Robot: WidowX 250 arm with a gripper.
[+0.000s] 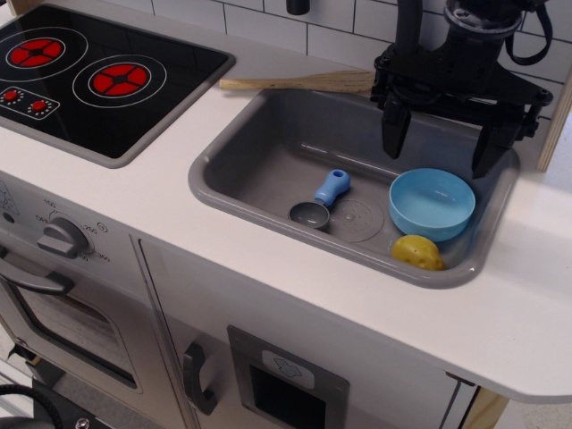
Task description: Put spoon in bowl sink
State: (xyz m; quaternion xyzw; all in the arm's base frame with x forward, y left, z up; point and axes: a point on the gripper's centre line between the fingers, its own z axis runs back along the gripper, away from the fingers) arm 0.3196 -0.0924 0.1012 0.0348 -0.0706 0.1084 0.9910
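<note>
My gripper grips the spoon by its blue handle (333,187) next, leaving its round grey cup free to rest in the light blue bowl (432,204).
The spoon (322,200) lies on the floor of the grey sink (259,161), its blue handle pointing up right and its round grey cup toward the front. The light blue bowl (432,204) sits in the sink's right part, empty, to the right of the spoon. My gripper (441,152) hangs above the sink's far right side, just above the bowl's far rim. Its two black fingers (394,132) point down, spread wide and hold nothing.
A small yellow lumpy object (417,253) sits in the sink's front right corner next to the bowl. A long wooden spatula (299,83) lies on the counter behind the sink. A black stove top (89,80) with red burners is at the left. The round drain (357,220) is between spoon and bowl.
</note>
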